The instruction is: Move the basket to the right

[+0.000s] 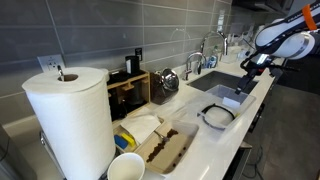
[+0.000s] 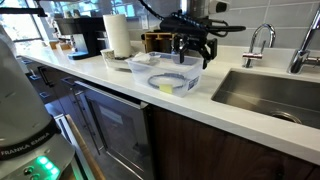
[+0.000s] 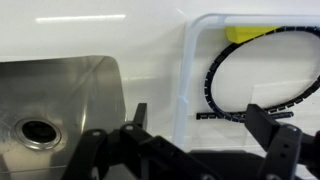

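My gripper lowers before closing. Its fingers straddle the basket's sink-side (image 1: pixel 236 96) (image 3: pixel 183 113) but stand above the basket's rim, so closing now would miss.
The basket is a pale translucent plastic tub on the white counter beside the sink, seen in both exterior views (image 1: pixel 204 119) (image 2: pixel 148 76). A black coiled ring (image 3: pixel 215 75) and a yellow-green bit (image 2: pixel 167 87) lie inside it. My gripper (image 2: pixel 193 55) is open and empty, hovering just above the basket's sink-side rim; it also shows in an exterior view (image 1: pixel 246 74). In the wrist view the fingers (image 3: pixel 200 125) straddle the basket's wall (image 3: pixel 186 60), one over the counter, one over the basket's inside.
The steel sink (image 3: pixel 60 100) (image 2: pixel 270 90) with faucets (image 2: pixel 262 40) lies right beside the basket. A long tray with brown contents (image 1: pixel 165 150), a paper towel roll (image 1: pixel 70 120) and a light wooden box (image 1: pixel 130 92) stand further along the counter.
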